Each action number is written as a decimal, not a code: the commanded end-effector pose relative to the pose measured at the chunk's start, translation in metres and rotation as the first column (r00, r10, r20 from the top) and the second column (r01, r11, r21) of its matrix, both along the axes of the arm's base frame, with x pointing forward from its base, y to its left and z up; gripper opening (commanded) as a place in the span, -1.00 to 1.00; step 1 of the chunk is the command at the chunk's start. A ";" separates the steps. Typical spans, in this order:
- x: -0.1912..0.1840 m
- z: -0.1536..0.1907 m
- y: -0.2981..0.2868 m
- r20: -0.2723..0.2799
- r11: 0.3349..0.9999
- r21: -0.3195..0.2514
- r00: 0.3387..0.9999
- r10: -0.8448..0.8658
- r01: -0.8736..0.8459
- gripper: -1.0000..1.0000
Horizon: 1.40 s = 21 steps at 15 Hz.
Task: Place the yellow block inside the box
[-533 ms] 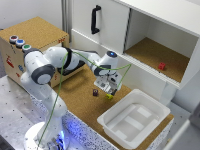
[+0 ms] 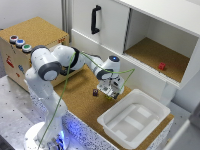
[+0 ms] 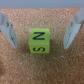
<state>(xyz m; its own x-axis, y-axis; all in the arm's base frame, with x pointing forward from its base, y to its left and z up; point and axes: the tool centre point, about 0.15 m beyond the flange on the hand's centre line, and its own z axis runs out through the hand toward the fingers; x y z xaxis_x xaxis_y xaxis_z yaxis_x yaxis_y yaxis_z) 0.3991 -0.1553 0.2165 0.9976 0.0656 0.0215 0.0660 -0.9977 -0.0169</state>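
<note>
Next, the gripper grabs the yellow block by its sides on either side of its lettered top, to place the block inside the box.
The yellow block is a small cube with dark letters, lying on the cork surface. In the wrist view it sits between the two fingers of my gripper, which is open, with a gap on each side of the block. One finger and the other finger stand clear of it. In the exterior view my gripper points down over the cork mat and partly hides the block. The box, a shallow white bin, stands just to the exterior view's right of the gripper.
A dark maroon cube lies on the cork close to the gripper. A red cube sits in the white cabinet's open compartment. A cork-topped wooden box with coloured buttons stands at the exterior view's left.
The gripper has come down slightly toward the cork mat. The maroon cube and the bin have not moved.
</note>
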 end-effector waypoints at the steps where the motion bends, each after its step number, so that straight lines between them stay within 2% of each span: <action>1: 0.011 -0.014 0.000 -0.059 1.000 0.008 0.998 0.010 -0.009 -1.00; 11: -0.006 -0.014 0.002 -0.073 1.000 0.000 0.997 0.015 -0.015 -1.00; 17: 0.010 0.036 -0.008 0.033 0.999 0.036 0.999 -0.003 0.002 -1.00; 19: 0.012 0.066 -0.024 0.064 0.998 0.057 0.998 -0.028 0.024 -1.00; 21: 0.004 0.099 -0.041 0.121 0.998 0.044 0.992 -0.044 0.039 -1.00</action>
